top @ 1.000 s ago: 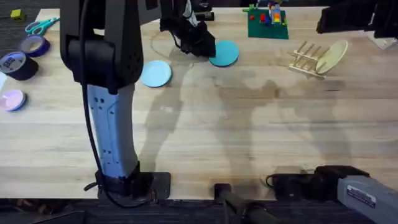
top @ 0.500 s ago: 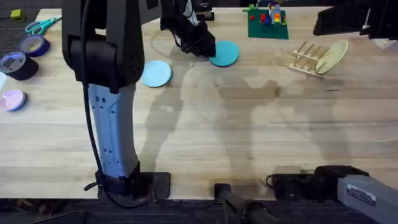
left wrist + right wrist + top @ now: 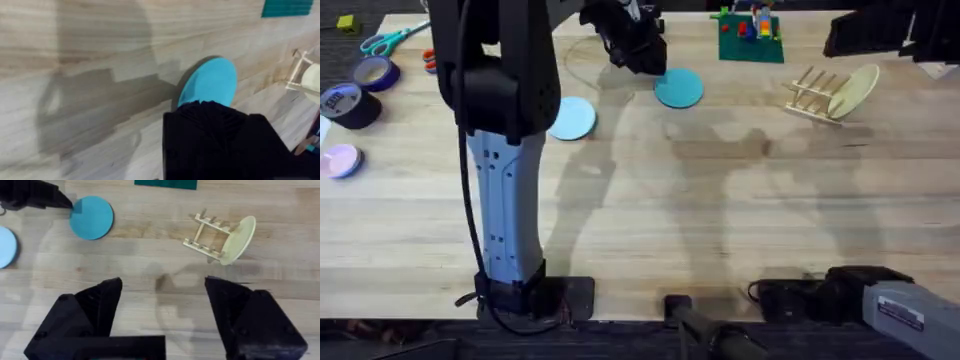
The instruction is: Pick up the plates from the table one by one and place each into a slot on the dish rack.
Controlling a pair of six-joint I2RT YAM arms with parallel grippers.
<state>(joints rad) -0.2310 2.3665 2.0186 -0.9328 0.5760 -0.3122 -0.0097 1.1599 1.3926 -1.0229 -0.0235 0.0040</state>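
Observation:
My left gripper's fingers crowd one edge of the teal plate (image 3: pixel 679 87), so next I need to grab the plate's open rim opposite them with my right gripper.
A teal plate (image 3: pixel 679 87) (image 3: pixel 210 82) (image 3: pixel 91 217) lies flat on the table (image 3: pixel 720 200) at the far middle. The light blue plate (image 3: pixel 570 117) (image 3: pixel 6 246) lies flat to its left. My left gripper (image 3: pixel 638 50) (image 3: pixel 212 107) hovers just behind the teal plate's left edge, its black fingers together and holding nothing. The wooden dish rack (image 3: pixel 813 93) (image 3: pixel 205 235) stands at the far right with a cream plate (image 3: pixel 854 90) (image 3: pixel 239 240) leaning in it. My right gripper (image 3: pixel 845 35) (image 3: pixel 164 282) hangs high above the rack area, open and empty.
A green baseplate (image 3: pixel 750 42) with bricks sits at the far edge behind the teal plate. Tape rolls (image 3: pixel 348 102), scissors (image 3: pixel 385 40) and a pink disc (image 3: pixel 340 160) lie at the far left. The left arm (image 3: pixel 500 150) rises tall over the left side.
My left gripper has drawn back from the teal plate's left edge toward the far side of the table. The teal plate stayed in place. The right arm has barely moved.

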